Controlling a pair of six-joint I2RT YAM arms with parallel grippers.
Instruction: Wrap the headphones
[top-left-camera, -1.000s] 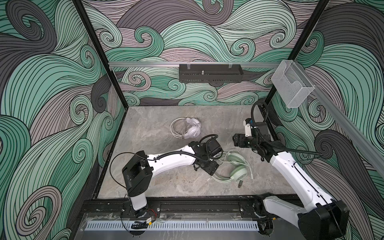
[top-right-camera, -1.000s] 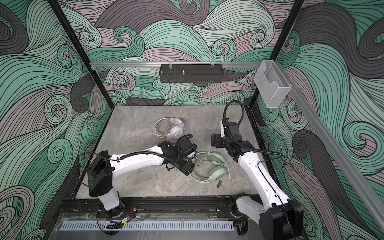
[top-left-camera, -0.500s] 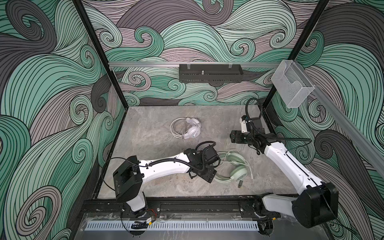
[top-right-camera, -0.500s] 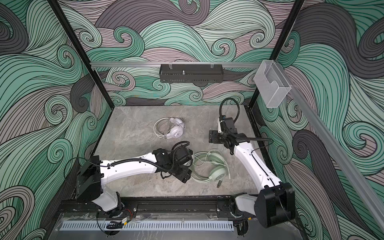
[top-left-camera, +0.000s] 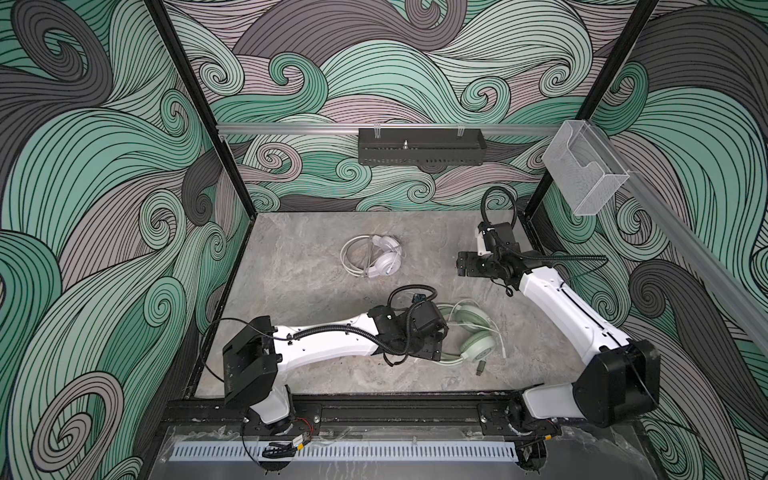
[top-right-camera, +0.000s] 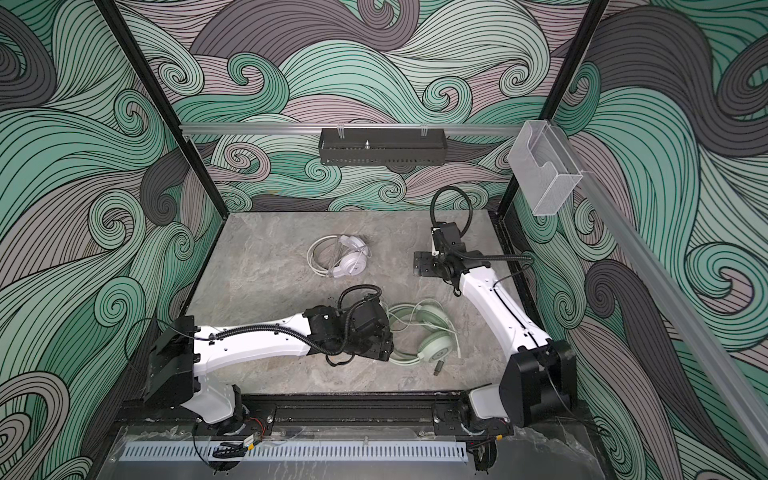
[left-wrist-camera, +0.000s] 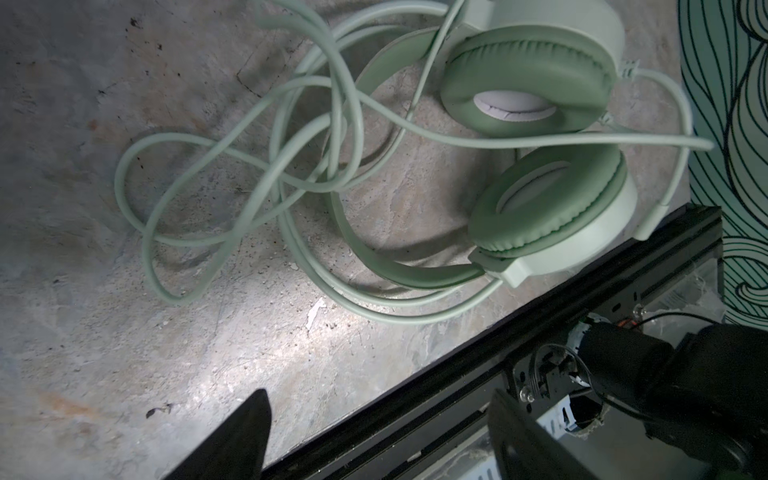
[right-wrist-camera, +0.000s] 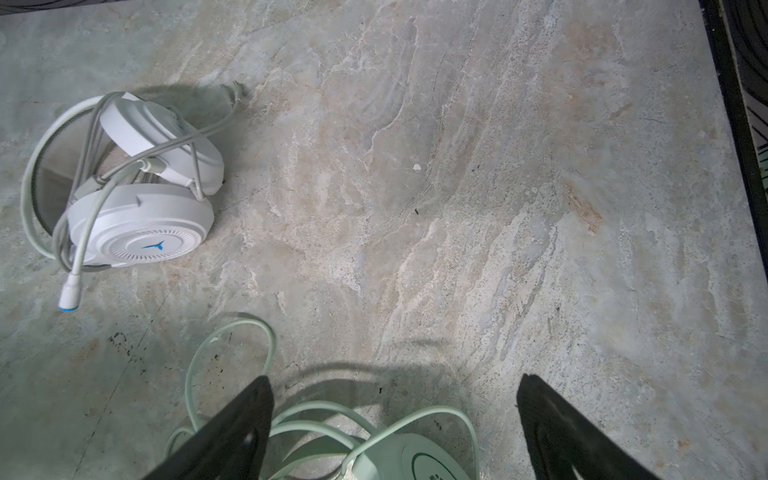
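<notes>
The robot will pick up the mint green headphones with its left gripper next, by the middle of the headband (left-wrist-camera: 336, 206). The earcups and cable stay free to wrap.
The mint green headphones (top-left-camera: 478, 347) (top-right-camera: 436, 347) lie near the table's front, earpads up in the left wrist view (left-wrist-camera: 528, 83), with the cable (left-wrist-camera: 232, 166) in loose tangled loops beside the headband. The white headphones (top-left-camera: 374, 259) (right-wrist-camera: 141, 232) lie farther back, cable wound over the earcups. My left gripper (top-left-camera: 430, 351) (left-wrist-camera: 382, 415) hangs just left of the mint set, open and empty, over the table's front edge. My right gripper (top-left-camera: 463, 264) (right-wrist-camera: 392, 399) is raised to the right of the white set, open, holding nothing.
A black rail (left-wrist-camera: 457, 395) runs along the table's front edge under my left gripper. The mint cable's plug (top-left-camera: 481, 368) lies by that edge. A black tray (top-left-camera: 419, 151) hangs on the back rail and a silver wire-mesh box (top-left-camera: 582, 170) on the right wall.
My left arm has risen a little and drawn toward the front beside the mint set. My right gripper has moved away from the mint set toward the back. Both jaws stand a little wider.
</notes>
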